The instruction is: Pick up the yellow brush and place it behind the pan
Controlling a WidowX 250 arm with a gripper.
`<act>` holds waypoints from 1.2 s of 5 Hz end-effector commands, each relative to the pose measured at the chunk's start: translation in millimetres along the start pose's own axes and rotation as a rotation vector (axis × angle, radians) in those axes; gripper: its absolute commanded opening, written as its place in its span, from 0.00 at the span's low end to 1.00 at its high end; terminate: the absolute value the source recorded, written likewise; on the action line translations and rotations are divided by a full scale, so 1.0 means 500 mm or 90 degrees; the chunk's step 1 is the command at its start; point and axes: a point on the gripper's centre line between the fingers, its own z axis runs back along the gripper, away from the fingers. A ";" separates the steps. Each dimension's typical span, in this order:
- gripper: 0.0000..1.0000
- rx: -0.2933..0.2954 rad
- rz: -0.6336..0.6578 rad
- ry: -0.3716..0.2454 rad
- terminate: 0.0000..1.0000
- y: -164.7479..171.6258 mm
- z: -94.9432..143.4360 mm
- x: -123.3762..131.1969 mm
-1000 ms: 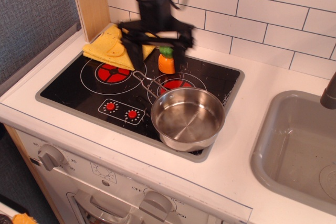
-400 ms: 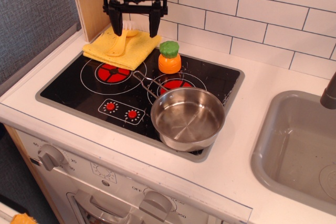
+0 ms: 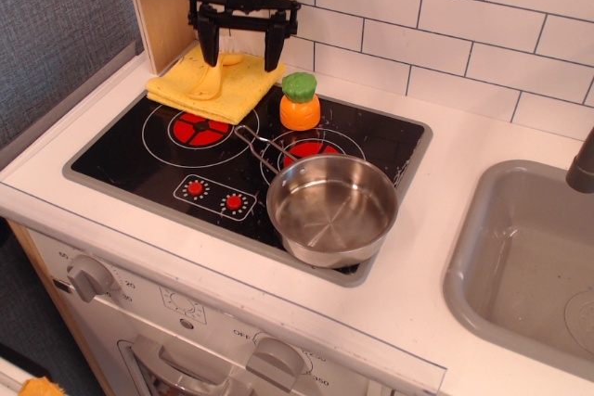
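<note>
The yellow brush should be placed behind the pan (image 3: 331,209), so my gripper will next grab the brush by its narrow neck beside the white bristles.
The yellow brush (image 3: 215,71) lies on the folded yellow cloth (image 3: 212,88) at the back left of the stove, white bristles toward the wall, handle pointing forward. My gripper (image 3: 240,50) hangs open just above it, black fingers spread wide to either side of the bristle end. It holds nothing. The shiny steel pan (image 3: 331,209) sits on the front right of the cooktop, its wire handle reaching toward the back left.
An orange toy carrot with a green top (image 3: 299,102) stands between the cloth and the pan. The black cooktop (image 3: 167,159) has red burner rings. A white tiled wall is behind, a wooden post at the back left, a grey sink (image 3: 529,266) to the right.
My gripper has moved from over the stove's middle back left to above the brush on the cloth, and dropped slightly since the last frame. Nothing else moved.
</note>
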 end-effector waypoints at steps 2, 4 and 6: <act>1.00 -0.042 -0.027 -0.024 0.00 0.067 0.023 0.014; 1.00 -0.040 -0.037 -0.024 0.00 0.053 -0.002 0.016; 0.00 -0.032 -0.042 -0.019 0.00 0.042 -0.012 0.011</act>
